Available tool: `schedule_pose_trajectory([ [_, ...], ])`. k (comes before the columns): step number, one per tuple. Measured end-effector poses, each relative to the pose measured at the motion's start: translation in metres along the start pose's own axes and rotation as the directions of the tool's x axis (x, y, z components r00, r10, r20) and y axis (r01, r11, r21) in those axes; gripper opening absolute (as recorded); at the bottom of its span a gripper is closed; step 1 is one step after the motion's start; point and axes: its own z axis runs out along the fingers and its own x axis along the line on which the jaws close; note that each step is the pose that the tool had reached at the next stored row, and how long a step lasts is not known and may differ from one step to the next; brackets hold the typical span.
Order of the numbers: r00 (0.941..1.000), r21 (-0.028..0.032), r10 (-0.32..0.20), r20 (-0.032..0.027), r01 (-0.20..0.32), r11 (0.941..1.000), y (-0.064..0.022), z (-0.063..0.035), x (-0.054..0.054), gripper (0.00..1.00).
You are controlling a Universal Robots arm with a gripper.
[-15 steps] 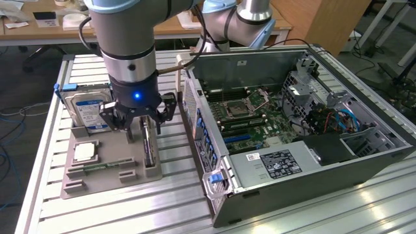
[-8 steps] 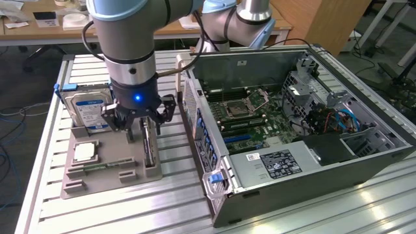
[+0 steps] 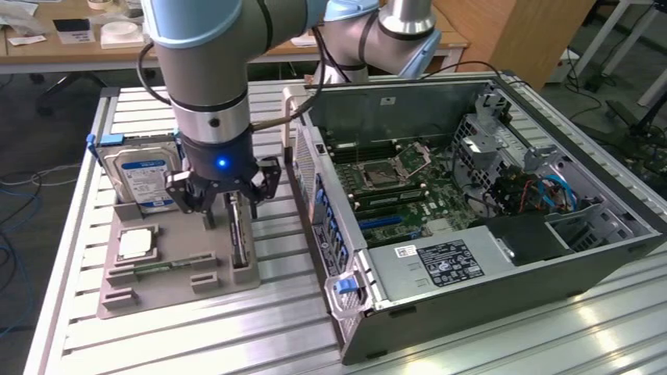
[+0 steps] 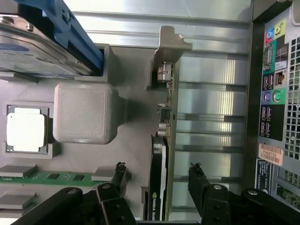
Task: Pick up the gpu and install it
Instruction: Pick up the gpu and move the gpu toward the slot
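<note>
My gripper should next grip the GPU across its flat black cooler cover (image 4: pixel 158 183) to install it. Small connectors stick out from the board near the bracket.
The gpu (image 3: pixel 240 238) stands on its long edge in a slot of the grey parts holder (image 3: pixel 156 295), dark with a pale metal bracket at its far end. My gripper (image 3: pixel 231 209) hangs straight above it, open. In the wrist view the gpu (image 4: pixel 159 187) runs edge-on between the two black fingertips (image 4: pixel 118 169), with a gap on either side, and my gripper (image 4: pixel 158 172) touches nothing. The gpu's bracket (image 4: pixel 171 44) sticks out beyond the holder. The open computer case (image 3: pixel 583 258) lies on its side to the exterior view's right, its motherboard (image 3: pixel 401 176) exposed.
The holder also carries a silver hard drive with a blue label (image 3: pixel 146 176), a processor chip (image 3: pixel 136 244) and a green memory stick (image 3: pixel 167 267). The case's rear port panel (image 4: pixel 274 117) stands close beside the gpu. All of this rests on a slatted aluminium table (image 3: pixel 281 336).
</note>
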Motion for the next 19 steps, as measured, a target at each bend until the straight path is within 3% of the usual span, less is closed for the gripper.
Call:
schedule_pose_trajectory([
  [14,1.0000,0.0014,0.001,-0.0001,-0.001,1.0000,0.0065,0.0257,0.000,0.65],
  [19,1.0000,0.0017,0.001,-0.0002,-0.001,1.0000,0.0067,0.0269,0.000,0.65],
])
